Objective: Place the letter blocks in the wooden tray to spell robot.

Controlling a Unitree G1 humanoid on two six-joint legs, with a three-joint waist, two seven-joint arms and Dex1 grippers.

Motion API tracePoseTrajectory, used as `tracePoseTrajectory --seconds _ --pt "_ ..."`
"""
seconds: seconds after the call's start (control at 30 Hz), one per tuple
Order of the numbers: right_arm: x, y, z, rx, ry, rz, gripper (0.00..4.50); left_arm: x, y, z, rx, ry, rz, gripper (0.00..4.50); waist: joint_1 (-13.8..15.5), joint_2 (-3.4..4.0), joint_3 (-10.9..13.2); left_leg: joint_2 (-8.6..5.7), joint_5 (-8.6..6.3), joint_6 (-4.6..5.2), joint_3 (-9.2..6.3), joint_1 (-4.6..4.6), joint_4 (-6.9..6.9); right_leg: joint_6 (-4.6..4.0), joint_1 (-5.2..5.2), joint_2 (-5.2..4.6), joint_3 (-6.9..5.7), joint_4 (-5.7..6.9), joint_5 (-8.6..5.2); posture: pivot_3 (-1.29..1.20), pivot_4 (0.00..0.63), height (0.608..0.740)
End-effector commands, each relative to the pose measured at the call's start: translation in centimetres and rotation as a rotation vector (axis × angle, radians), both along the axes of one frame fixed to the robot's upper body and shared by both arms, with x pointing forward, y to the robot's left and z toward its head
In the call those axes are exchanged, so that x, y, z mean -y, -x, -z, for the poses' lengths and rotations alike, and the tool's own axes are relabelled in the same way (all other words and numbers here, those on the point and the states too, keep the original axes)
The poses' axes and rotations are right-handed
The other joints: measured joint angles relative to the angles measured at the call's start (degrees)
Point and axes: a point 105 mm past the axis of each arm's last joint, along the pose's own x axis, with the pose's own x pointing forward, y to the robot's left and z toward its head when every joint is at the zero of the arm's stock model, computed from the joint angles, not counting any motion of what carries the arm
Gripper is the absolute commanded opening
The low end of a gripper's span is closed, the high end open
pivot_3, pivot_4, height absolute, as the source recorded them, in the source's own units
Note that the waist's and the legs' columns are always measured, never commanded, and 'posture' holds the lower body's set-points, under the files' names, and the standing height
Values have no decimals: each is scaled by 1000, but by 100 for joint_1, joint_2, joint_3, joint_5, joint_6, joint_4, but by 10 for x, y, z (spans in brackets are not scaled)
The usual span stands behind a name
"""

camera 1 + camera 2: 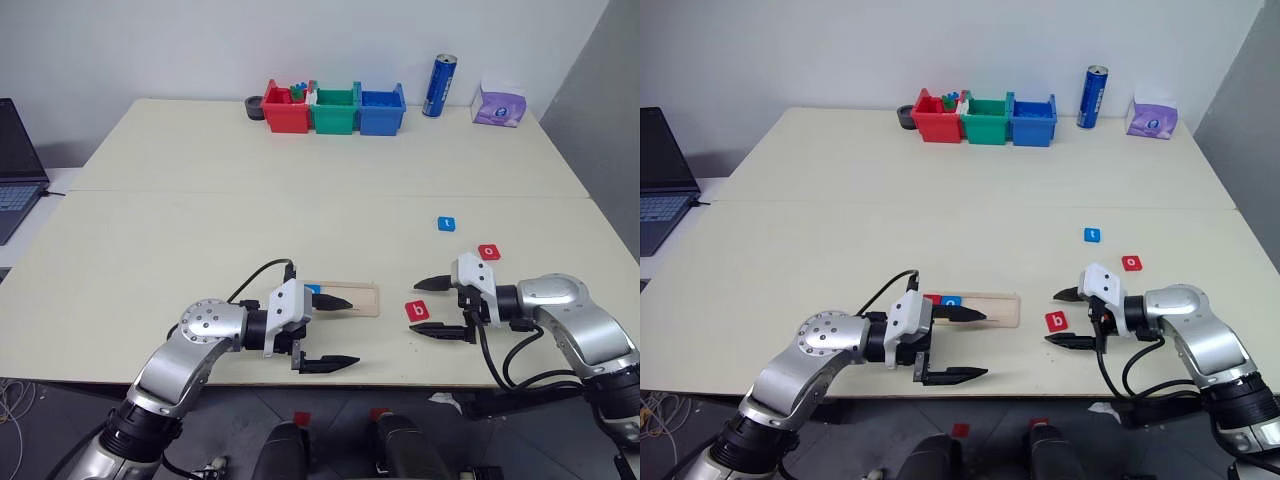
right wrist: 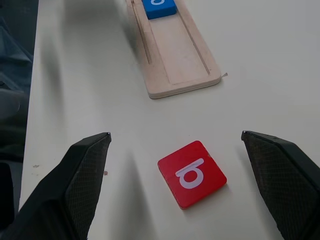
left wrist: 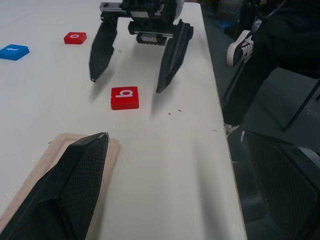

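My right gripper should grab the red "b" block by its side edges next, to spell robot in the wooden tray (image 1: 358,299) (image 2: 177,55).
The wooden tray (image 1: 358,299) lies near the table's front edge. A red letter block (image 1: 932,299) and a blue one (image 1: 952,301) sit side by side at its left end. My left gripper (image 1: 352,331) is open, with one finger over the tray and the other over the table in front of the tray. A red "b" block (image 1: 417,310) lies flat on the table to the right of the tray. My right gripper (image 1: 414,305) is open, its fingertips on either side of the "b" block (image 2: 191,173) and apart from it. Farther back lie a red "o" block (image 1: 488,252) and a blue "t" block (image 1: 446,224).
Red (image 1: 285,109), green (image 1: 335,110) and blue (image 1: 382,110) bins stand in a row at the table's far side. A blue can (image 1: 440,86) and a purple tissue pack (image 1: 499,104) are to their right. A laptop (image 1: 15,170) is at the far left.
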Motion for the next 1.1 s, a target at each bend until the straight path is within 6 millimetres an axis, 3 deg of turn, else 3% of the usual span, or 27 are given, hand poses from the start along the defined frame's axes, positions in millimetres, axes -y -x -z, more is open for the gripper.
tracePoseTrajectory --seconds 0.03,0.5,0.6,0.8,0.87,1.0,1.1 --pt "-5 1 -4 13 -6 -32 4457 -1 -7 -14 74 27 -11 4500 0 0 0 0 0 0 0 -1 0 0 0 0 0 0 0 0 150 740" --pt "-5 -9 13 16 26 -15 4457 -6 -20 -22 124 18 -4 4500 -1 0 0 0 0 0 0 0 3 -1 0 0 -1 3 1 0 150 740" --pt "-2 -10 15 25 34 -12 3833 -5 -18 -21 121 16 7 4500 -4 1 0 1 0 0 0 1 2 -14 0 1 0 3 9 0 150 740" --pt "3 -11 18 38 54 -8 1771 -5 -18 -21 119 13 14 4500 -2 1 0 0 0 0 -1 0 2 -14 0 0 -1 3 9 0 150 740" --pt "5 -11 18 42 57 -7 1429 -5 -18 -21 119 13 17 4500 -2 1 0 0 0 0 -1 1 2 -15 1 0 -1 3 9 0 150 740" --pt "0 -12 6 78 53 -30 1426 -9 -20 -22 125 6 15 4500 -1 1 0 0 0 0 -1 1 3 -16 1 0 -1 3 10 0 150 740" --pt "-16 -12 -9 95 10 -58 1426 -18 -23 -25 130 1 -2 4500 -18 1 0 1 0 0 0 1 3 -18 -1 1 0 5 11 0 150 740"
